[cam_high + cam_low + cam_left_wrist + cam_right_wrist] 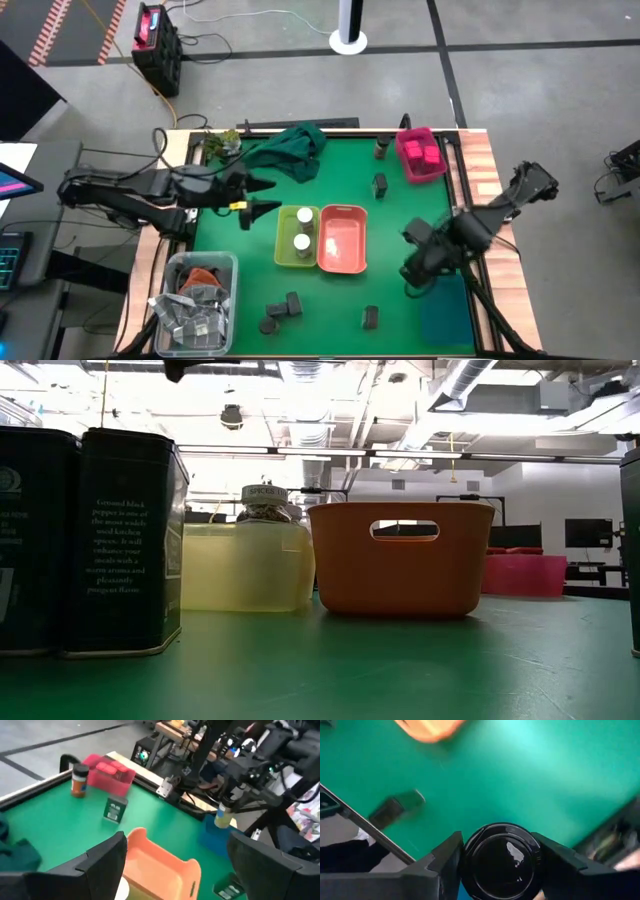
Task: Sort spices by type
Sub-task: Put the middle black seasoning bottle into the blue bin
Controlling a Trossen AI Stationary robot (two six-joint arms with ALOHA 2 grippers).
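Note:
The dark-lidded jar is short of the blue tray's middle [445, 311] in the high view, so my right gripper should lower the jar about 11 cm and move it about 8 cm across, toward the tray's middle, before opening to let go.
Two white-topped jars [301, 228] stand in the yellow-green bin [283, 240]. The orange bin [342, 262] beside it holds nothing. Pink packs [424, 153] lie in the pink bin [407, 165] at the far right. A dark-lidded jar [381, 148] and a dark pack [380, 185] stand near it. More dark packs and jars [282, 312] stand by the near edge. My left gripper [268, 196] hovers open left of the bins. My right gripper [415, 268] is shut on a dark-lidded jar [502, 860] near the table's right side. My right gripper pinches the jar by its round dark lid [470, 862] between the two fingers [440, 867], coming from above and pointing down. The jar's pale body [223, 817] hangs upright below the fingers, lifted clear of the green table.
A clear bin [228, 300] of silvery packets sits at the near left corner. A dark green cloth [295, 148] lies at the far edge. A blue tray [445, 312] lies under the right arm. One dark pack [370, 317] stands alone near the front; open green surface lies between the bins and the pink bin.

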